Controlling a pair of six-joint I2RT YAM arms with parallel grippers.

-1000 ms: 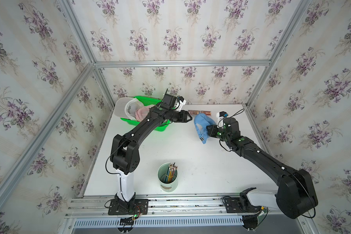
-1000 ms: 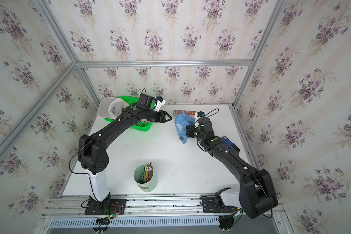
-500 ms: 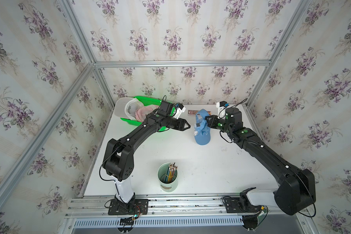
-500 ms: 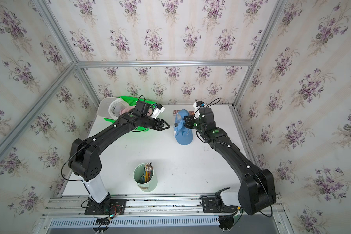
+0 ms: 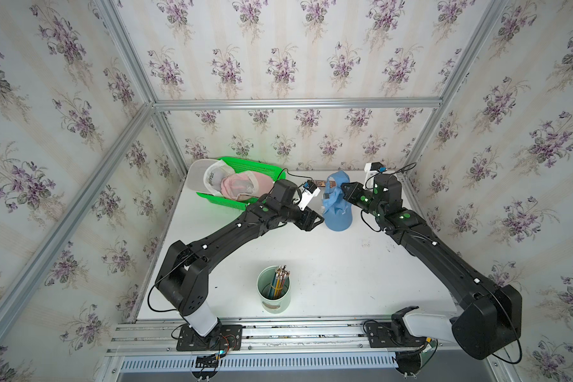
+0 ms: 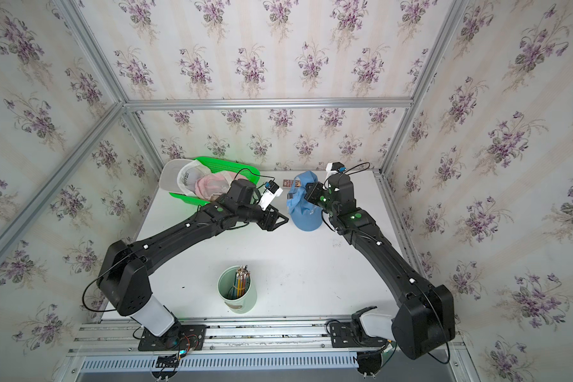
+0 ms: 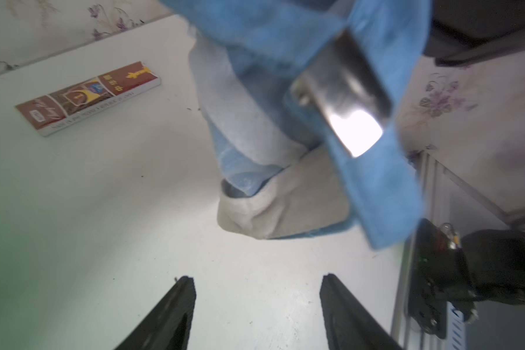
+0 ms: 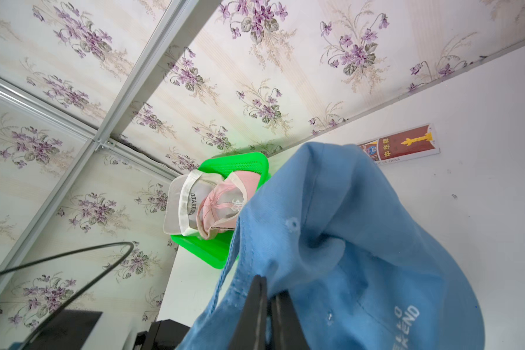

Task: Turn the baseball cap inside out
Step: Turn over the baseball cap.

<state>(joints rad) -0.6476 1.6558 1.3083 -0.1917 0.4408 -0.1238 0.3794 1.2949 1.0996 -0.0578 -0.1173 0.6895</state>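
Next, my left gripper grabs the cap's strap by the metal buckle (image 7: pixel 343 100), leaving the cap's brim free to turn the cap inside out.
The blue baseball cap (image 5: pixel 337 211) (image 6: pixel 306 213) hangs crumpled at the back middle of the table, its brim down in the air above the table top. My right gripper (image 5: pixel 343 191) (image 6: pixel 309 194) is shut on the cap's fabric near the top; in the right wrist view the fingers (image 8: pixel 256 306) pinch a fold of the cap (image 8: pixel 361 242). My left gripper (image 5: pixel 317 220) (image 6: pixel 282 219) is open just left of the cap and holds nothing. In the left wrist view the left gripper (image 7: pixel 256 280) points at the cap's strap (image 7: pixel 385 181) and metal buckle (image 7: pixel 343 100), a short way off.
A green basket (image 5: pixel 265 165) at the back left holds a white cap (image 5: pixel 209 177) and a pink cap (image 5: pixel 245 185). A red-brown booklet (image 5: pixel 319 183) lies behind the blue cap. A pale green cup of pencils (image 5: pixel 274 292) stands near the front middle.
The right gripper has lifted the blue cap and carried it back, so it now hangs upright. The left gripper has swung from the basket toward the cap and opened a little wider.
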